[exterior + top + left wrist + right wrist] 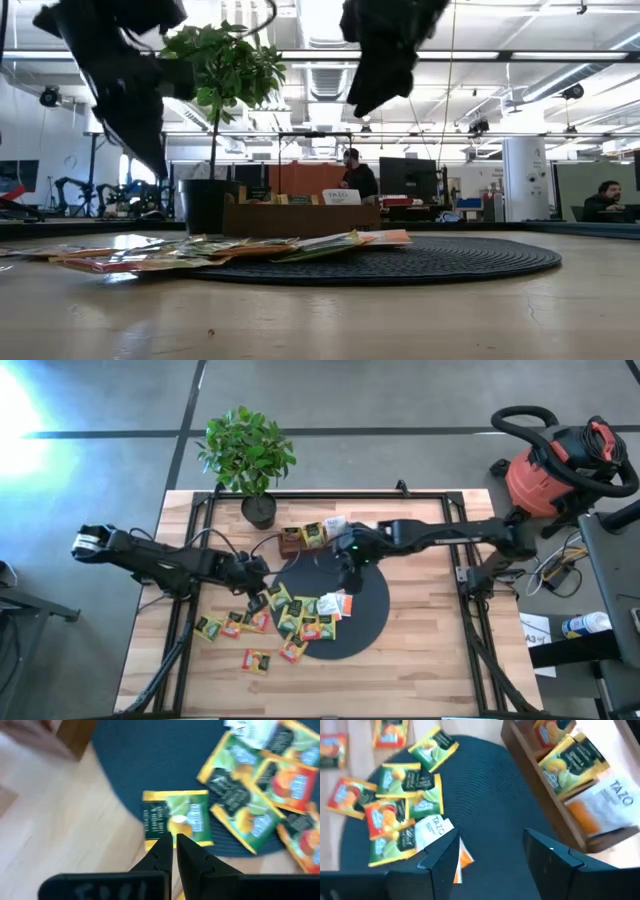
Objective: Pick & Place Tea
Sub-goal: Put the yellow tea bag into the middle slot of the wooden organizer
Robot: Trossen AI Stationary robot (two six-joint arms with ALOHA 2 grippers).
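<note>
The white TAZO sachet needs to move toward the tray (547, 795), so my right gripper will grab it next by its orange-banded end (462, 857).
Several small square tea sachets (300, 615), green, yellow, orange-red and white, lie flat on the left part of the black disc (365, 622) and on the table beside it. My left gripper (173, 844) is shut and empty, and hovers over a green sachet (176, 816) at the disc's left edge. My right gripper (492, 854) stands open with nothing between its fingers, over the disc between the pile (400, 805) and the wooden tray (540, 807). The low view shows both grippers (160, 165) (362, 105) clear above the table.
The wooden tray (292, 546) at the disc's far side holds upright green sachets (570, 762) and a white one (612, 802). A potted plant (248, 455) stands at the far left. A red vacuum (550, 465) sits beyond the table's right. Bare wood lies near and right.
</note>
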